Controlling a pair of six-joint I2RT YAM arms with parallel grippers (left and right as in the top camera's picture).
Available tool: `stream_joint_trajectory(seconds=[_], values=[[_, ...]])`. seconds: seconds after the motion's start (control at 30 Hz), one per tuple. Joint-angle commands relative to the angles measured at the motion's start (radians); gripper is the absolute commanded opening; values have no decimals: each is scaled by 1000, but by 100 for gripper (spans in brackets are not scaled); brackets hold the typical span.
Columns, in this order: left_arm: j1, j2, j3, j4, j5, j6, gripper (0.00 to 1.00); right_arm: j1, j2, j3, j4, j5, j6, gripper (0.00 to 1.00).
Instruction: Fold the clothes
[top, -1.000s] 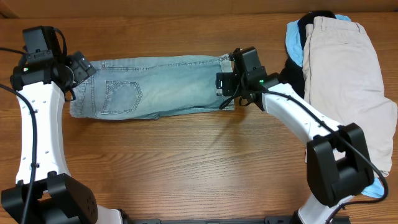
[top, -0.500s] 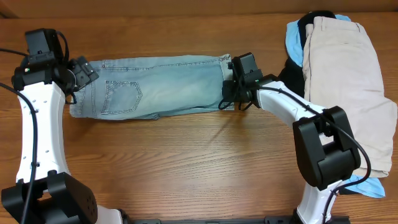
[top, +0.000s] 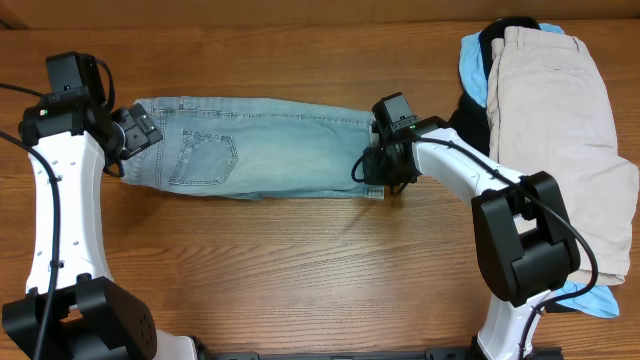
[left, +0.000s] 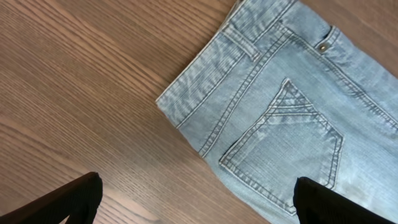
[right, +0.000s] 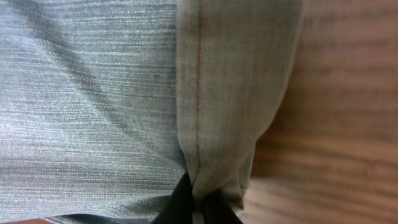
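Observation:
The waistband needs to be folded over the legs, so my left gripper should grab the jeans (top: 260, 150) by the waistband next, opposite the held leg hem.
Light blue jeans (top: 260, 150) lie stretched left to right across the wooden table, waistband at the left, leg hem at the right. My right gripper (top: 376, 176) is shut on the hem's front corner; in the right wrist view the denim hem (right: 230, 93) bunches between the black fingers of the gripper (right: 199, 202). My left gripper (top: 130, 135) hovers at the waistband end, open. In the left wrist view the jeans (left: 280, 112) show a back pocket, and the gripper (left: 198, 190) spans the waist corner and bare wood with nothing held.
A pile of clothes sits at the right: beige trousers (top: 555, 120) on top, a blue garment (top: 472, 70) and a black one (top: 468, 118) under them, more light blue cloth (top: 595, 300) by the right arm's base.
The right gripper has shut on the hem and drawn it toward the front; the jeans slid slightly right and now slant. The left gripper stayed open, almost still.

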Motion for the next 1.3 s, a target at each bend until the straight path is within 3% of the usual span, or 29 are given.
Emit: stream_joint_trajectory(seconds=[0.0,0.1,0.33,0.5,0.9,1.27], values=[[-5,12,-13,-11,31,72,100,-10,-49,19,-59,5,-1,26],[-7,12,-13,-8,59,124,100,-24,-105,66,-121,-48,-50,56],[10,33,-14,118,222,399,100,-41,-180,240,-309,-58,-99,71],[31,106,-14,233,268,475,100,-34,-180,256,-272,-58,-98,73],[173,285,-14,405,408,489,100,-26,-178,255,-242,-46,-122,73],[176,418,-14,414,491,507,97,-27,-178,255,-239,4,-122,74]])
